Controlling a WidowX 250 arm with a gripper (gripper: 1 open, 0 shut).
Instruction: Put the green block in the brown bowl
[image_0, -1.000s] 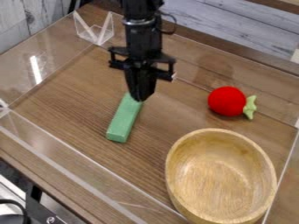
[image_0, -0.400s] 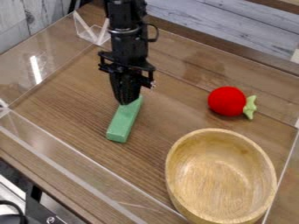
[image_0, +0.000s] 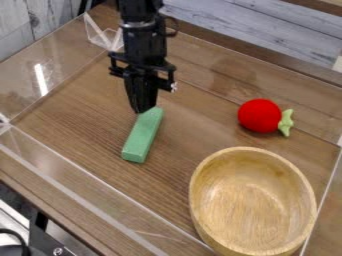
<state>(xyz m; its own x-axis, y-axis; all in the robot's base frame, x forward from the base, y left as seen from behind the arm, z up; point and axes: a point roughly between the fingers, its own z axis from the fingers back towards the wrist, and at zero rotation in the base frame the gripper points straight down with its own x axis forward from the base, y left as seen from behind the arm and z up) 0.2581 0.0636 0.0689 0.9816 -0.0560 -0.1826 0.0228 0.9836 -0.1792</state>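
Note:
My gripper's fingers are closed above the green block's far end, so next I need to open them, then lower them to close on the block's middle (image_0: 142, 136).
The green block (image_0: 142, 136) lies flat on the wooden table, its long side running from front-left to back-right. My gripper (image_0: 143, 106) points steeply down just behind the block's far end, fingers drawn together with nothing visibly between them. I cannot tell whether the tips touch the block's end. The brown bowl (image_0: 203, 196) stands empty at the front right, well apart from both the block and the gripper.
A round red toy (image_0: 262, 115) with a green stem rests right of the gripper, behind the bowl. Clear plastic walls (image_0: 54, 150) run along the table's left and front edges. A transparent object (image_0: 104, 35) stands at the back left.
The gripper has shifted left and slightly back, from over the block's far end to just behind it, and its fingers have stayed together. The block has not moved.

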